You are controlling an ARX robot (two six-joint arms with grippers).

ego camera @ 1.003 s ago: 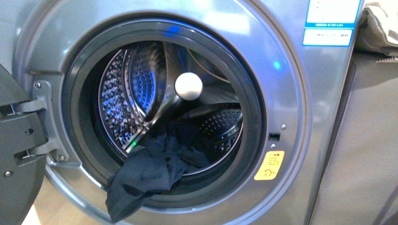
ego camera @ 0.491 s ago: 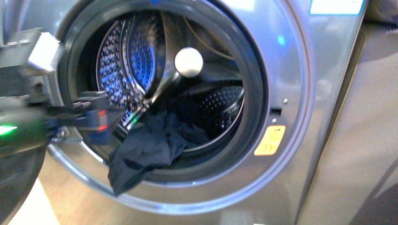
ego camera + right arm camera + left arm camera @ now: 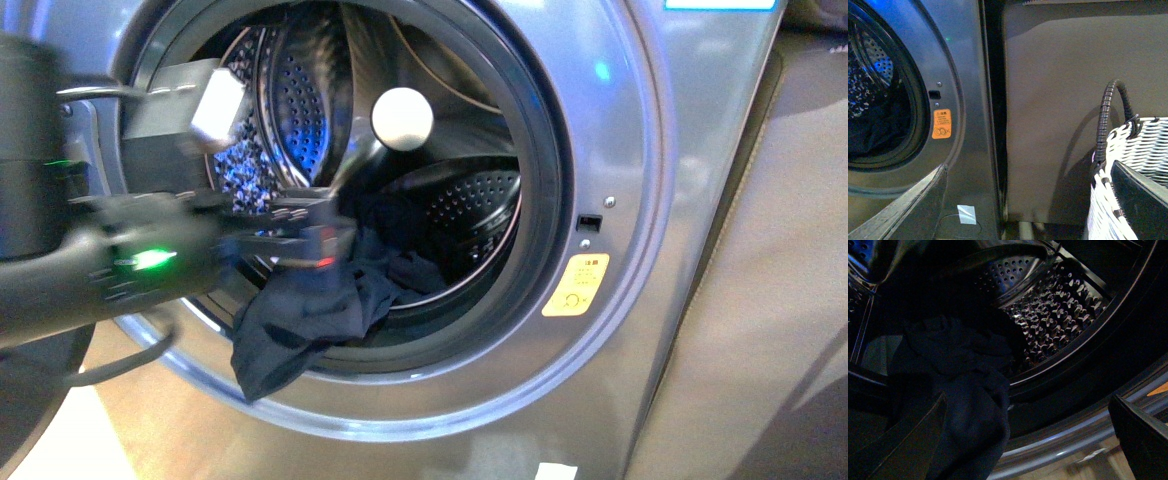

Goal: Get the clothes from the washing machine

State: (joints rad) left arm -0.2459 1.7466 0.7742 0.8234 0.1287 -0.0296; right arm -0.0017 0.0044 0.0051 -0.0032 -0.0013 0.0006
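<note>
Next, the left gripper grabs the dark navy garment by its bunched folds to collect the laundry from the washing machine.
The washing machine is silver-grey and its round door stands open. The clothes, a dark navy garment, spill out of the perforated drum and hang over the lower door rim. My left gripper reaches in from the left, open, just above the garment at the drum mouth. In the left wrist view the clothes lie beside one finger, with the drum wall beyond. My right gripper is open and holds nothing. It faces the washing machine's front and a grey panel beside it.
A white round knob sits inside the drum. A yellow sticker marks the machine's front. A grey-and-white woven basket with a dark handle stands close to my right gripper. A grey-beige sofa flanks the machine. The open door is at lower left.
My left arm has come into view from the left and moved right, into the drum mouth and over the clothes. The view has shifted slightly downward. The clothes have not moved.
</note>
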